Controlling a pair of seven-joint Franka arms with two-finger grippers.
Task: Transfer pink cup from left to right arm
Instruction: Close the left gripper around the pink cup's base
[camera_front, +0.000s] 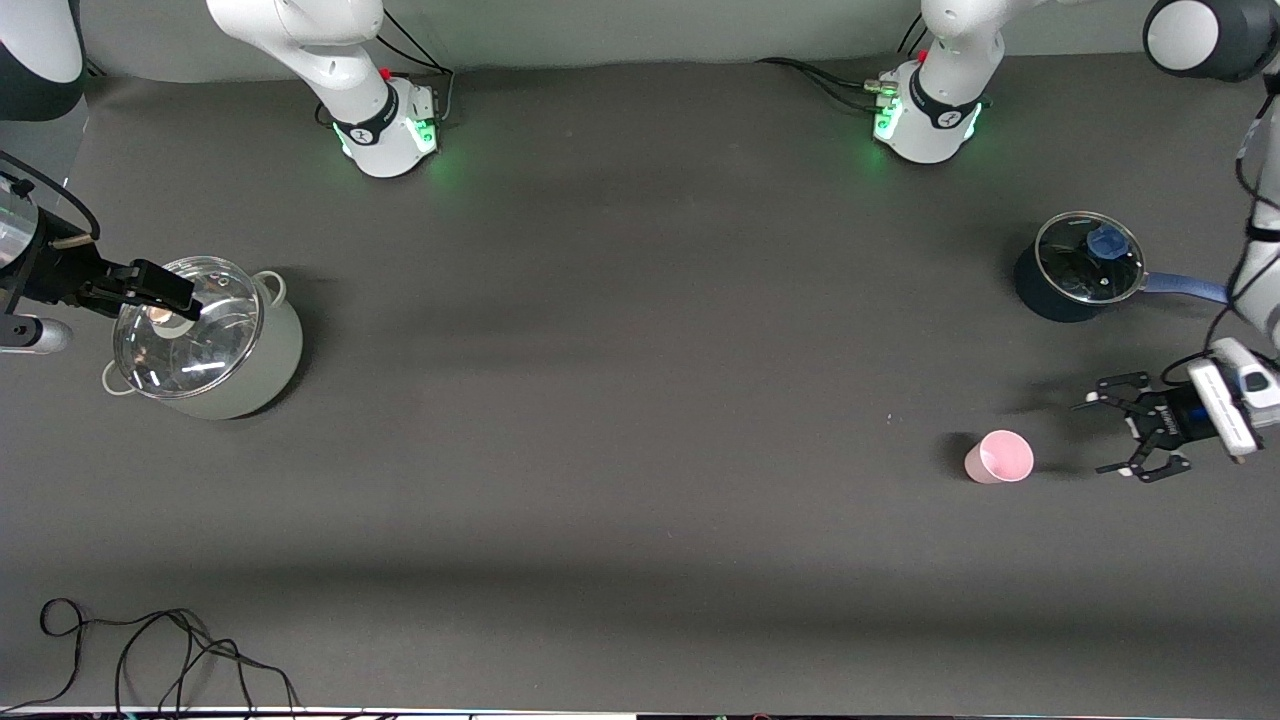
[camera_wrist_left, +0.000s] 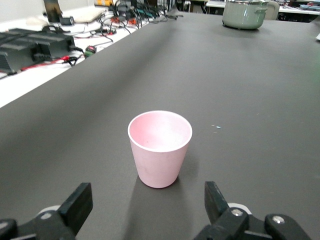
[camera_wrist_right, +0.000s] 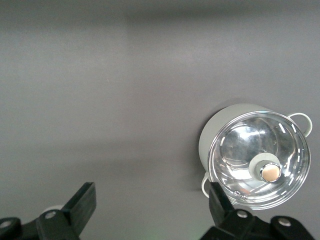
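Note:
My left gripper picks up the pink cup by its lower body (camera_front: 988, 468) (camera_wrist_left: 158, 169) next, leaving the cup's rim free for my right gripper to grab.
The pink cup (camera_front: 998, 457) stands upright on the dark table near the left arm's end, its mouth up and nothing in it. My left gripper (camera_front: 1095, 436) is open and low, level with the cup and a short way from it toward the left arm's end of the table. In the left wrist view the cup (camera_wrist_left: 160, 147) stands just ahead of the gripper (camera_wrist_left: 147, 205), apart from both fingers. My right gripper (camera_front: 160, 288) is open and empty, held in the air by the pale green pot (camera_front: 215, 340); it also shows in the right wrist view (camera_wrist_right: 150, 205).
The pale green pot with a glass lid (camera_wrist_right: 257, 162) stands at the right arm's end. A dark blue saucepan (camera_front: 1085, 268) with a glass lid and blue handle stands farther from the front camera than the cup. Loose black cables (camera_front: 150, 650) lie at the table's near edge.

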